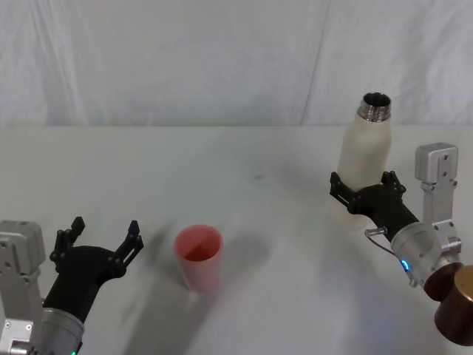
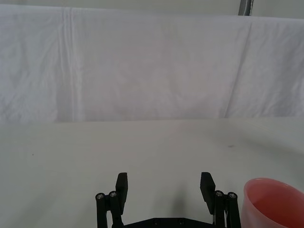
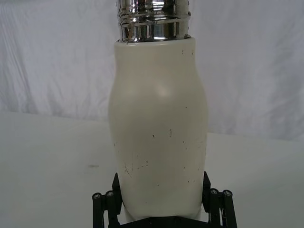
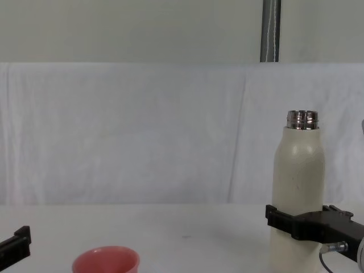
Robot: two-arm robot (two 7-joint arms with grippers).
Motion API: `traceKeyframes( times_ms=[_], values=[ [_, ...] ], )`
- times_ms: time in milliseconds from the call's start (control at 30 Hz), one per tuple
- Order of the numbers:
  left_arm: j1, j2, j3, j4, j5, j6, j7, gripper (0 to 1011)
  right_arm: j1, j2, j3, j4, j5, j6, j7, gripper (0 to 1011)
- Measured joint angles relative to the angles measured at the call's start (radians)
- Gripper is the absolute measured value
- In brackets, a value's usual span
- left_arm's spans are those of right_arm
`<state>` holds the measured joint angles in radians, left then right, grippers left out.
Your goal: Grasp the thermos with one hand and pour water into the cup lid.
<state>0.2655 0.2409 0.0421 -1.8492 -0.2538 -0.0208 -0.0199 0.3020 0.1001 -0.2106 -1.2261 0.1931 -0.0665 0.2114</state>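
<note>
The thermos needs its steel neck (image 4: pixel 302 120) free to pour into the cup lid, so my right gripper should keep hold of the thermos by its lower body.
The cream-white thermos (image 1: pixel 366 148) stands upright at the right of the table with its steel neck uncapped, seen close up in the right wrist view (image 3: pixel 159 128) and from the side in the chest view (image 4: pixel 298 170). My right gripper (image 1: pixel 363 182) is closed on the thermos, one finger on each side of the thermos's lower body (image 3: pixel 161 183), holding it (image 4: pixel 296 220). The pink cup stands upright in the middle near the front (image 4: pixel 105 261). My left gripper (image 1: pixel 103 231) is open and holds nothing, just left of the cup.
A white cloth hangs as a backdrop behind the table (image 1: pixel 244 170). A brown round part (image 1: pixel 458 303) sits by my right wrist at the lower right. A metal pole (image 4: pixel 270 31) rises behind the backdrop. Bare tabletop lies between the cup and the thermos.
</note>
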Motion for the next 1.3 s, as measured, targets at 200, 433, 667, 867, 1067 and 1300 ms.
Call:
traceKeyframes(
  times_ms=[200, 433, 667, 867, 1067, 1300],
  values=[
    [0.0, 0.0, 0.0, 0.0, 0.0, 0.0, 0.0, 1001, 0.0, 0.0, 0.0, 0.0, 0.0, 0.0, 0.0, 950],
    [0.0, 0.0, 0.0, 0.0, 0.0, 0.0, 0.0, 1001, 0.0, 0.0, 0.0, 0.0, 0.0, 0.0, 0.0, 950],
    [0.0, 0.0, 0.0, 0.0, 0.0, 0.0, 0.0, 1001, -0.001, 0.004, 0.0, -0.012, 0.0, -0.001, 0.007, 950],
    [0.0, 0.0, 0.0, 0.0, 0.0, 0.0, 0.0, 1001, -0.003, 0.02, -0.004, -0.049, -0.002, -0.005, 0.021, 950],
    [0.0, 0.0, 0.0, 0.0, 0.0, 0.0, 0.0, 1001, -0.011, 0.043, -0.009, -0.1, -0.015, -0.002, 0.028, 950],
    [0.0, 0.0, 0.0, 0.0, 0.0, 0.0, 0.0, 1001, -0.036, 0.08, -0.013, -0.173, -0.039, 0.007, 0.031, 950]
  ],
)
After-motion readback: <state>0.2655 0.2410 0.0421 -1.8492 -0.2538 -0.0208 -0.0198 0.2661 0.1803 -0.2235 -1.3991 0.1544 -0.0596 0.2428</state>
